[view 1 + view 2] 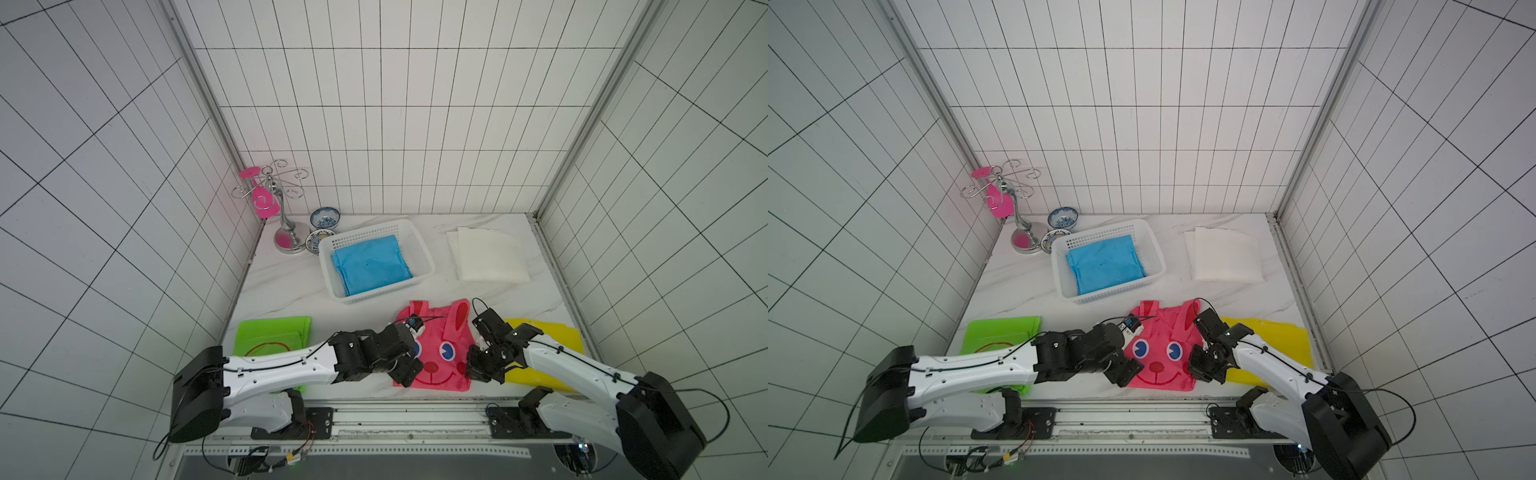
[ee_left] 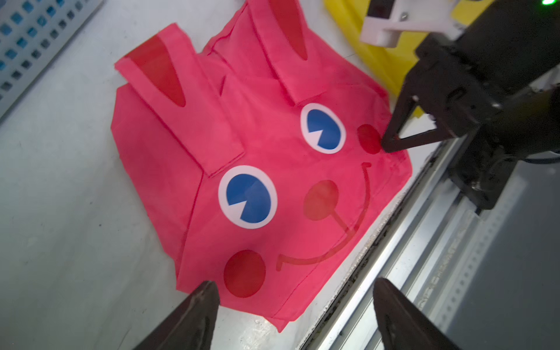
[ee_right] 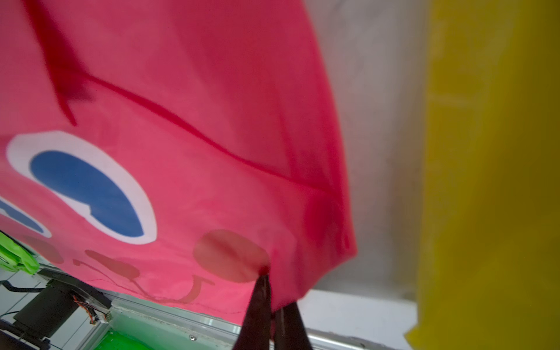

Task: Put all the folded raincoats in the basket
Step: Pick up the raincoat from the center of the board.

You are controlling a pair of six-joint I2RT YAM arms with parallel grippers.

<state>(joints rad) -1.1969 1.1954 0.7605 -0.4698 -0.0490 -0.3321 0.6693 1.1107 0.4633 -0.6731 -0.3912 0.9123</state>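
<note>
My left gripper grabs the pink raincoat's free front corner (image 2: 278, 321) next, opposite my right gripper, to put it folded in the basket.
A pink folded raincoat (image 1: 440, 332) with a bunny face lies at the table's front middle, also in the left wrist view (image 2: 257, 145) and the right wrist view (image 3: 181, 121). My right gripper (image 3: 274, 297) is shut on its front right corner, by the red cheek spot; in a top view it sits there (image 1: 473, 365). My left gripper (image 2: 295, 283) stands open over the front left corner, one finger (image 2: 209, 291) at the cloth's edge, holding nothing. The white mesh basket (image 1: 382, 291) stands behind the pink raincoat, with a blue folded raincoat (image 1: 370, 266) inside.
A green folded raincoat (image 1: 270, 332) lies at the front left, partly under my left arm. A yellow one (image 1: 548, 336) lies under my right arm. A white one (image 1: 486, 253) is at the back right. Two patterned bowls (image 1: 325, 218) and a metal rack (image 1: 282, 199) stand at the back left.
</note>
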